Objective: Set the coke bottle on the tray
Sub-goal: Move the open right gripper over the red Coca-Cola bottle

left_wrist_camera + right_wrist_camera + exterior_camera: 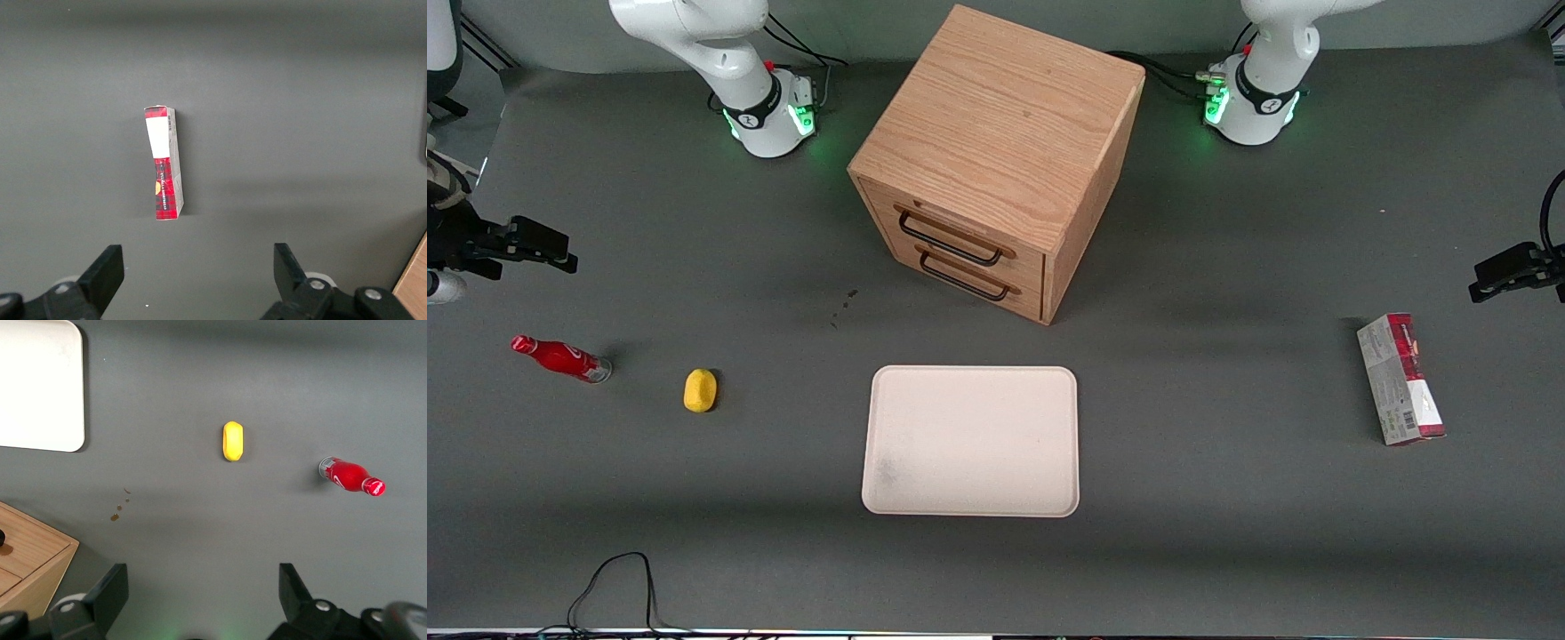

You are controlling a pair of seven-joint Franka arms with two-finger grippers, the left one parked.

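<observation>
Next, my right gripper needs to grab the coke bottle (567, 359) by its neck, near the red cap. Then the bottle should go on the tray (969, 440).
The coke bottle (560, 358), small, red, with a red cap and clear base, lies on its side on the grey table toward the working arm's end. It also shows in the right wrist view (350, 477). The cream tray (969, 440) lies flat and bare at the table's middle, nearer the front camera than the cabinet; one corner shows in the right wrist view (40, 387). My right gripper (560, 253) hangs above the table, farther from the front camera than the bottle. In the right wrist view the gripper (202, 583) is wide open with nothing between its fingers.
A small yellow object (700, 390) lies between the bottle and the tray. A wooden two-drawer cabinet (996, 151) stands mid-table. A red-and-grey carton (1400, 378) lies toward the parked arm's end. A black cable (614, 578) loops at the front edge.
</observation>
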